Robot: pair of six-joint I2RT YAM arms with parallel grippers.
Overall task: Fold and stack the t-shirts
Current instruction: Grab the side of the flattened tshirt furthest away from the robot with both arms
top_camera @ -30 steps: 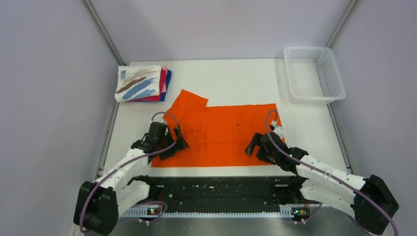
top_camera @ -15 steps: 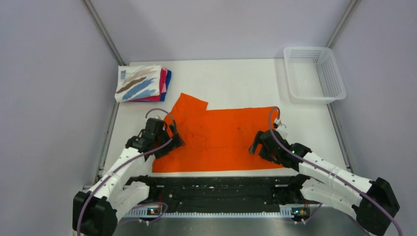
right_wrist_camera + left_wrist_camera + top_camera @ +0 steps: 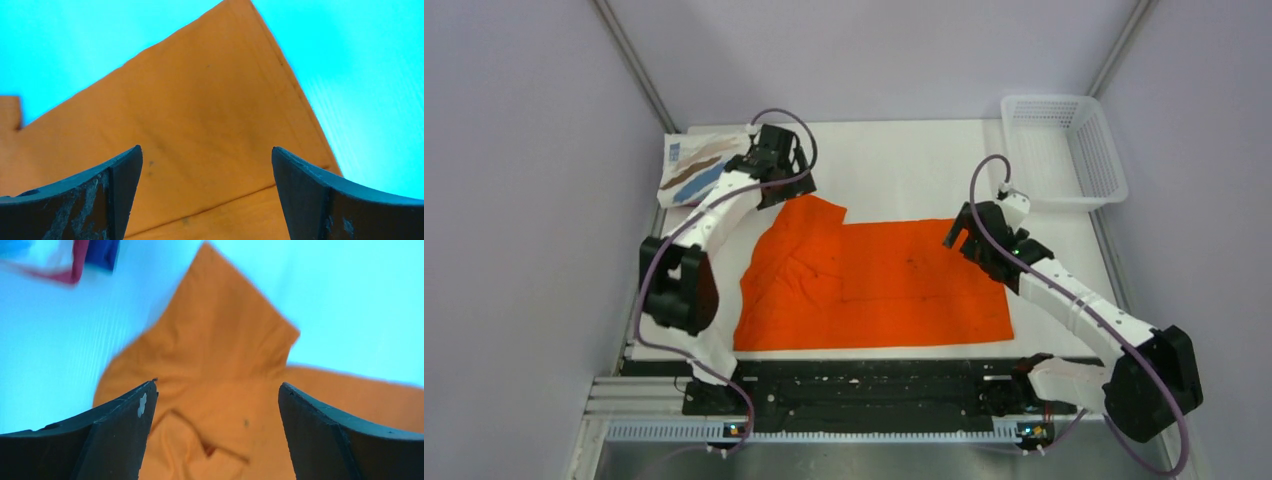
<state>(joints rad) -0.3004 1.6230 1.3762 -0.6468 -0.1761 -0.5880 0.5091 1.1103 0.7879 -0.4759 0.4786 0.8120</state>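
Next, my left gripper grabs the orange t-shirt's sleeve at its far end, to fold the t-shirt's far side toward its near side.
A bright orange t-shirt lies spread on the white table, its left side wrinkled and one sleeve pointing to the far left. My left gripper is open and empty above that sleeve; in the left wrist view the sleeve lies between the fingers. My right gripper is open and empty over the shirt's far right corner, which shows in the right wrist view as flat orange cloth. The folded stack, with the brush-stroke print on top, sits at the far left, partly hidden by my left arm.
A white mesh basket stands at the far right corner. The pink and blue edges of the stack show at the top left of the left wrist view. Metal rails run along the table's sides and near edge.
Both grippers moved from the shirt's near part to its far edge. The left arm swung far up to the sleeve beside the stack. The shirt's left side is now wrinkled.
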